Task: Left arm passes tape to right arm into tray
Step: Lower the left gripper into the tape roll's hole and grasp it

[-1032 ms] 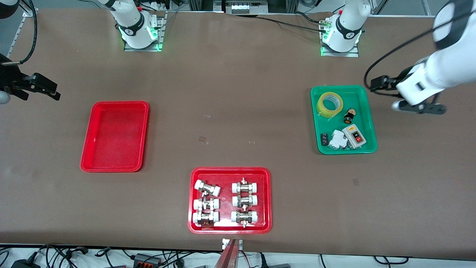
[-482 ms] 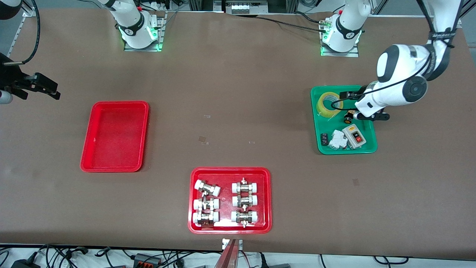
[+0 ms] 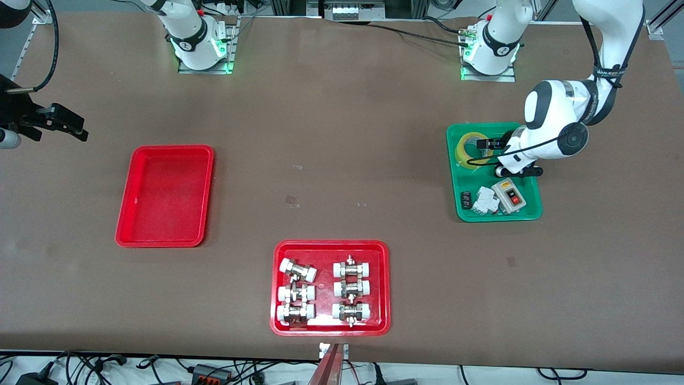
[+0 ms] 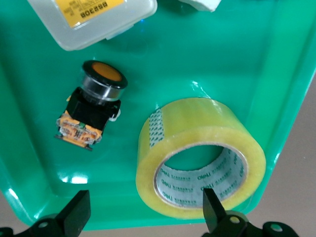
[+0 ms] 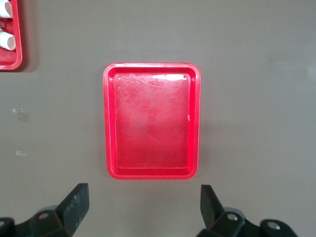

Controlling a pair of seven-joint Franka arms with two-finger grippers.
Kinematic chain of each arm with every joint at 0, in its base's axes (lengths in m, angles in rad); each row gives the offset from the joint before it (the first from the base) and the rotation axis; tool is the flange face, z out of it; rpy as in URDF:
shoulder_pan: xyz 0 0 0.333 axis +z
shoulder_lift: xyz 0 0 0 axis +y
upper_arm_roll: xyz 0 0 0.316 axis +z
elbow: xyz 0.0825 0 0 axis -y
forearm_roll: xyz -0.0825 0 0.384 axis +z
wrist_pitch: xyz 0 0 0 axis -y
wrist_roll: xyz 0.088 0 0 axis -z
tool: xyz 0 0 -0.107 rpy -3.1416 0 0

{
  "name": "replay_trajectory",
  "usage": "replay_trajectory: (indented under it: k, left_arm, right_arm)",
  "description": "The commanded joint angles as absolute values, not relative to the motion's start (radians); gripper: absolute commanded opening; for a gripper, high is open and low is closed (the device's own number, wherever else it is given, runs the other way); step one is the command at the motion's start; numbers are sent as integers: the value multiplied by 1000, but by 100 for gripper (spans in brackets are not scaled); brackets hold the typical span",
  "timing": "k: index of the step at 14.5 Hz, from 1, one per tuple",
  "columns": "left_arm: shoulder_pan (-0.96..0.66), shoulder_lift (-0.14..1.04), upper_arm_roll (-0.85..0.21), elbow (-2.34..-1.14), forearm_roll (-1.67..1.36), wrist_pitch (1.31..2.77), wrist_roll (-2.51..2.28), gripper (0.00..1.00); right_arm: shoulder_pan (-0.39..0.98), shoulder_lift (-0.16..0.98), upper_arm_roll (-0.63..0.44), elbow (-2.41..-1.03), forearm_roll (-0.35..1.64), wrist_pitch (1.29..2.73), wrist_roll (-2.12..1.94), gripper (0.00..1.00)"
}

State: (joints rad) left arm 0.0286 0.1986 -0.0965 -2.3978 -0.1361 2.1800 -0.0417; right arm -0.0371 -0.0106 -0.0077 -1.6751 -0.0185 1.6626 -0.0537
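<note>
The left gripper needs to close on the tape now. Its fingers are around the tape's side [image 3: 490, 153], with one over the tape's hole [image 3: 471, 151], so closing now would hold the tape.
The tape [image 3: 466, 150], a translucent yellow roll, lies in the green tray [image 3: 529, 215] at the left arm's end of the table. My left gripper [image 3: 517, 171] is open and empty, low over that tray beside the roll. In the left wrist view the tape [image 4: 207, 123] leans just ahead of my open left gripper [image 4: 145, 213], with one fingertip [image 4: 212, 207] at its rim. The empty red tray [image 3: 165, 198] lies toward the right arm's end. My right gripper [image 3: 24, 132] waits open past that tray's end; the right wrist view shows the tray [image 5: 150, 121] ahead of the gripper [image 5: 143, 207].
The green tray also holds a black-and-yellow push button [image 4: 94, 108], a grey switch box [image 3: 510, 195] and small white and black parts [image 3: 483, 202]. A second red tray [image 3: 278, 289] with white-capped metal fittings lies nearest the front camera, mid-table.
My left arm has swung in from just outside the green tray to over it and come down beside the tape. My right gripper has barely moved.
</note>
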Motion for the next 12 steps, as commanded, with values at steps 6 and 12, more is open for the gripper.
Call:
replay_trajectory:
  k: [6,12]
  left_arm:
    - [28,219,-101,-2407,-153,2210,-40,45]
    - [31,229,-101,-2405,-155,2210,-38,19]
  right_arm:
    - [-43,-15,-3,-1669,-21,1646,-64,100]
    - [-43,-15,-2,-1669,-21,1646,-64,100]
